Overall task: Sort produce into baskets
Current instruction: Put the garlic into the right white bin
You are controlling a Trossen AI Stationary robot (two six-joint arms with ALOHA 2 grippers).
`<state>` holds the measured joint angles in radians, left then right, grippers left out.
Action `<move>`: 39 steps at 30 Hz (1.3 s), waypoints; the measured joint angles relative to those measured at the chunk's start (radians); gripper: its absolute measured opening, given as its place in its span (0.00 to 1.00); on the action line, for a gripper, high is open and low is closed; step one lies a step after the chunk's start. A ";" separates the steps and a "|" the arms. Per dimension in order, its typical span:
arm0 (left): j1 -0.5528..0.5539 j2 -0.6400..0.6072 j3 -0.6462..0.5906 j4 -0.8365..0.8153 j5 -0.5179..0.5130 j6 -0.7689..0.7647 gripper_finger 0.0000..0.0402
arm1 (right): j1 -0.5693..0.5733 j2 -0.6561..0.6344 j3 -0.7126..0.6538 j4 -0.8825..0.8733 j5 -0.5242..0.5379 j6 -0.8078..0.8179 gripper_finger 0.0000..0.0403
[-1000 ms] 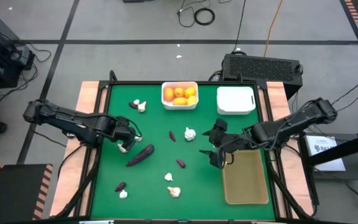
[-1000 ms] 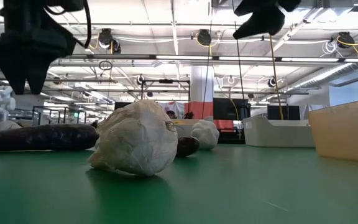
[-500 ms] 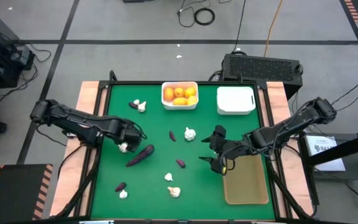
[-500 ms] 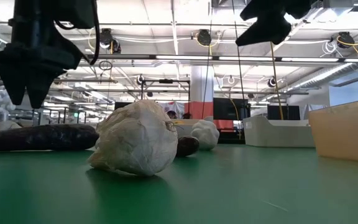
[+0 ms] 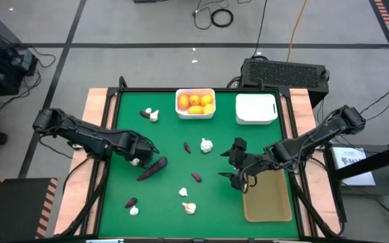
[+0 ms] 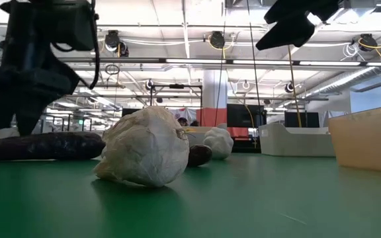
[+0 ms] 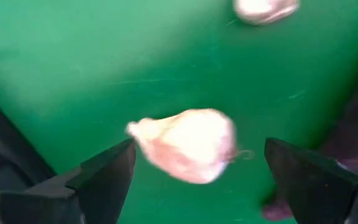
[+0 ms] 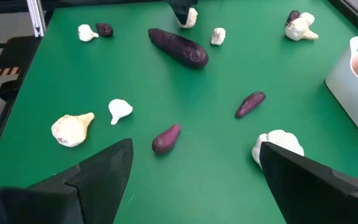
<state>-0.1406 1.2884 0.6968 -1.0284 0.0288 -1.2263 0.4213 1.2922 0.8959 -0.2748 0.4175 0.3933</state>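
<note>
The left gripper takes the garlic bulb by its fat round body [image 7: 194,143] next, to sort it into the white bin.
My left gripper [image 5: 138,156] is open and low over the table's left half. Its fingers stand on either side of a white garlic bulb [image 7: 188,143] that lies on the green mat, and I see no touch. A long dark purple piece [image 5: 152,168] lies just beside it. My right gripper [image 5: 236,163] is open and empty, in the air left of the tan tray [image 5: 269,202]. A white bin [image 5: 195,111] at the far edge holds orange-yellow fruits [image 5: 196,101]. A second white bin [image 5: 256,109] stands to its right.
Garlic bulbs [image 5: 206,144] [image 5: 190,208] [image 5: 152,115] and small purple pieces [image 5: 196,177] [image 5: 187,146] [image 5: 130,202] lie scattered over the mat. In the right wrist view a small purple piece [image 8: 166,138] and a bulb [image 8: 278,144] lie ahead. A black grilled box [image 5: 286,71] stands behind the table.
My left gripper has come down toward the mat, staying open, until its fingers stand around the garlic bulb beside the long purple piece. My right gripper has drifted a little toward the table's near edge, still open.
</note>
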 joint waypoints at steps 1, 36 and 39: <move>0.000 0.000 -0.008 0.000 0.000 0.000 0.90 | 0.000 0.000 0.000 0.000 0.000 -0.001 0.85; 0.001 -0.032 -0.048 0.129 -0.003 0.040 0.65 | -0.001 0.001 0.001 0.016 0.006 0.000 0.85; 0.001 -0.041 0.017 0.143 -0.024 0.078 0.65 | -0.001 0.001 0.001 0.016 0.005 0.014 0.85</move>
<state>-0.1398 1.2479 0.7134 -0.8859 0.0053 -1.1485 0.4206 1.2930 0.8967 -0.2588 0.4229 0.4070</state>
